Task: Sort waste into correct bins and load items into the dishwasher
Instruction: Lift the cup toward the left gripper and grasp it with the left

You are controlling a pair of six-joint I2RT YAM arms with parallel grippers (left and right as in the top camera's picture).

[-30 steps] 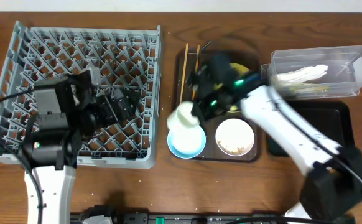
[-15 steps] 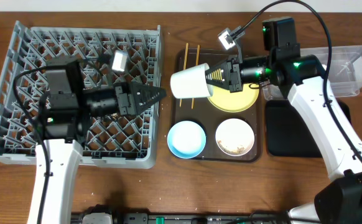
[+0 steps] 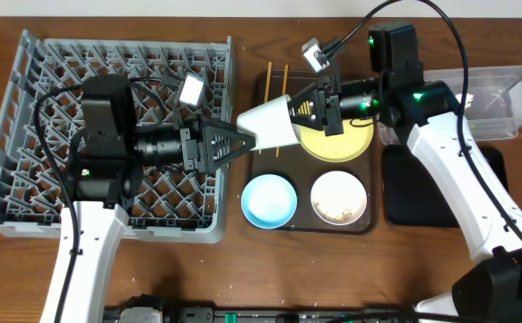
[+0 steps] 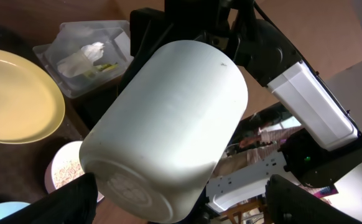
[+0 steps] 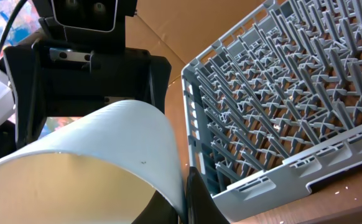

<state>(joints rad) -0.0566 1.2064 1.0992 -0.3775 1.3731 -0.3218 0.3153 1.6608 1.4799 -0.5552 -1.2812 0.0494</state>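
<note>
The white cup needs to go into the rack (image 3: 28, 108) opening first, so my left gripper will next pick it up by its base end (image 3: 248, 129), which leaves the cup's rim free.
My right gripper (image 3: 319, 108) is shut on the rim of a white cup (image 3: 268, 126) and holds it on its side in the air, base pointing left; the pinched rim shows in the right wrist view (image 5: 190, 193). My left gripper (image 3: 230, 144) is open, its fingers on either side of the cup's base (image 4: 168, 124) and apart from it. The yellow plate (image 3: 343, 144), light blue bowl (image 3: 269, 199), white bowl (image 3: 339, 197) with crumbs and chopsticks (image 3: 274, 85) lie on the brown serving tray (image 3: 371, 224). The grey dish rack (image 3: 28, 108) is at the left.
The clear tub (image 3: 490, 103) at the back right holds the white napkin (image 4: 84, 55) and a bit of green wrapper. The black tray (image 3: 431, 188) lies in front of it, partly under my right arm. The rack's edge (image 5: 280, 168) is close to the cup.
My right gripper lifted the cup from above the blue bowl and turned it sideways. My left gripper moved right off the rack until its open fingers flank the cup's base.
</note>
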